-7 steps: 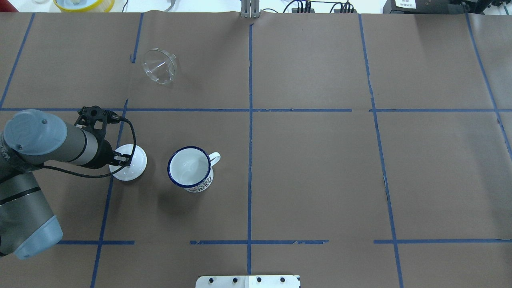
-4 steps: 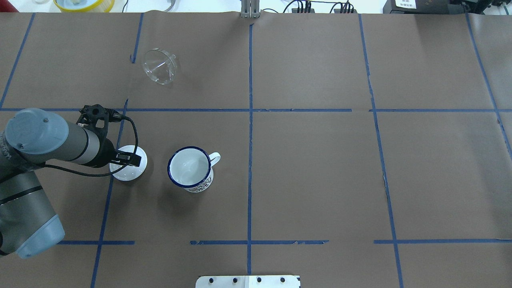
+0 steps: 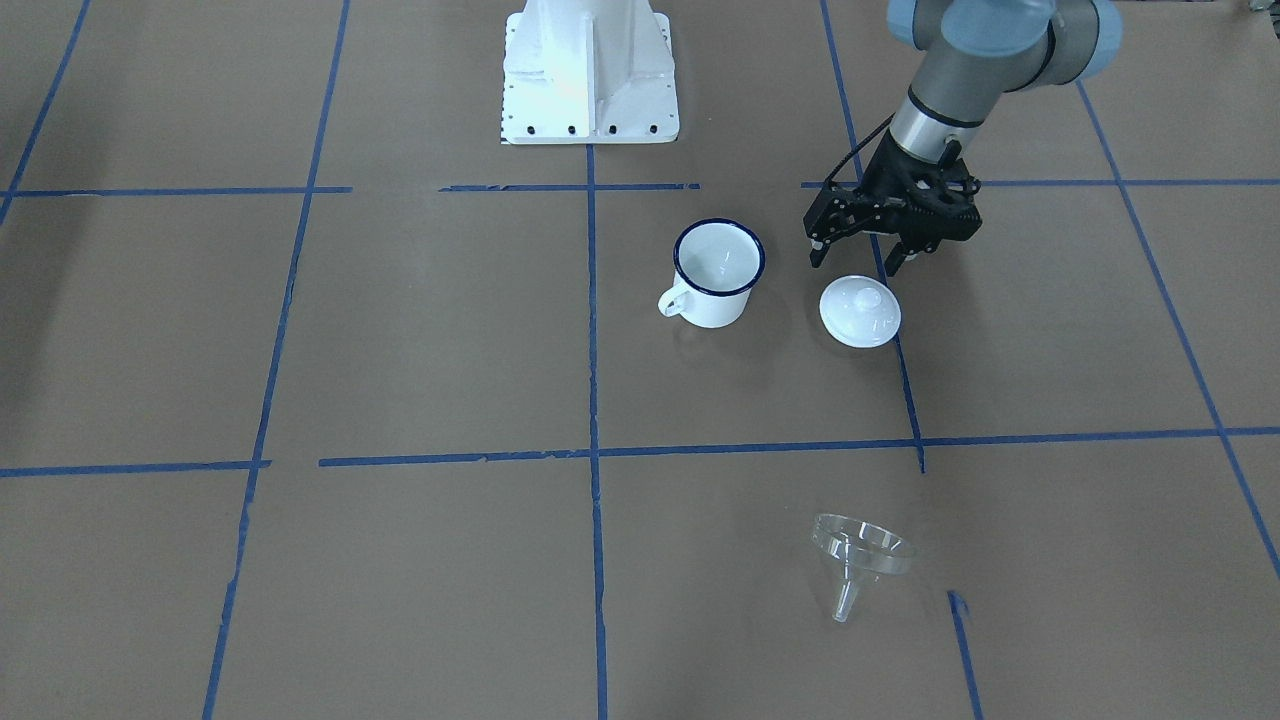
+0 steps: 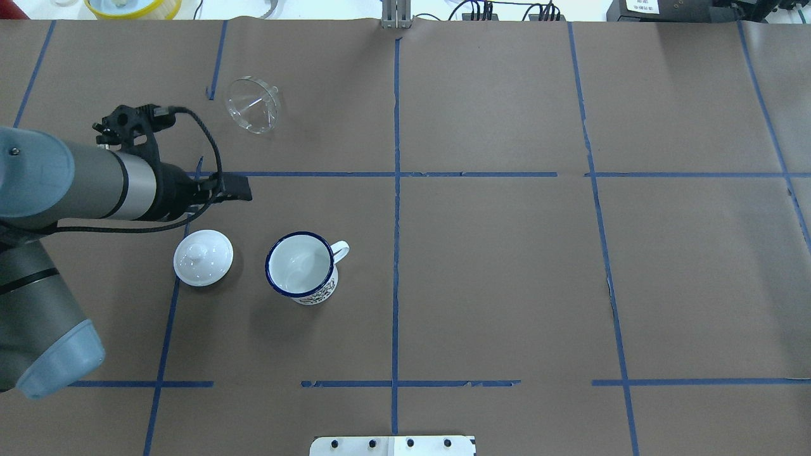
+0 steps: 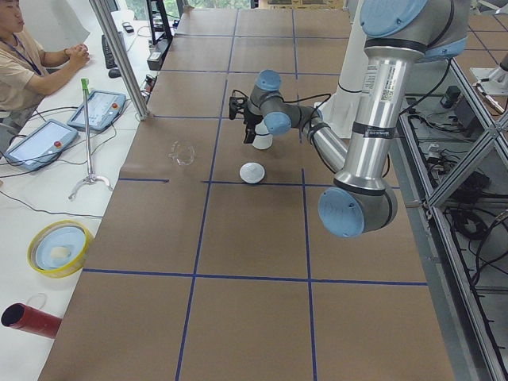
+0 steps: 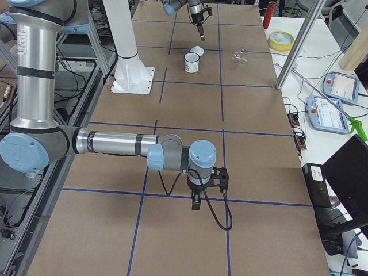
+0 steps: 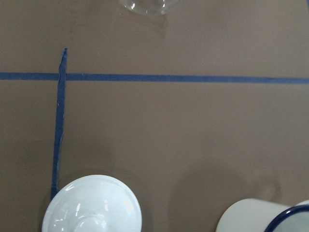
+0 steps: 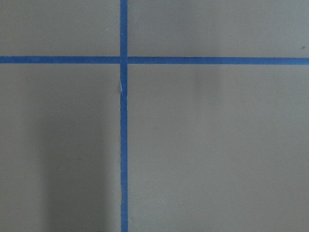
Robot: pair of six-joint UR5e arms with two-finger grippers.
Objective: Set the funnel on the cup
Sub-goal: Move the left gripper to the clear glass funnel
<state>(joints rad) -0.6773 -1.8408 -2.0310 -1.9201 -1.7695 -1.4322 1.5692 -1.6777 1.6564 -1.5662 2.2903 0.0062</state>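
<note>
The funnel's narrow spout (image 3: 847, 600) needs to stay free to drop into the cup, so the left gripper will grab the funnel by its rim (image 3: 864, 523) next.
The clear funnel (image 4: 253, 113) lies on its side at the far left of the table; it also shows in the front-facing view (image 3: 860, 558) and at the top edge of the left wrist view (image 7: 145, 5). The white cup (image 4: 300, 267) with a dark blue rim stands upright and empty, its handle to the right (image 3: 718, 272). My left gripper (image 4: 236, 190) is open and empty, raised between the funnel and the cup; in the front-facing view (image 3: 853, 262) its fingers stand spread. My right gripper (image 6: 195, 202) hovers over bare table far from both; I cannot tell whether it is open or shut.
A round white knobbed lid (image 4: 203, 257) lies on the table left of the cup, just below my left gripper (image 3: 859, 311). Blue tape lines grid the brown table. The white robot base (image 3: 588, 70) stands at the near edge.
My left gripper was down on the lid's knob, opened, then lifted off and moved toward the funnel. The lid stays on the table. Cup and funnel have not moved.
</note>
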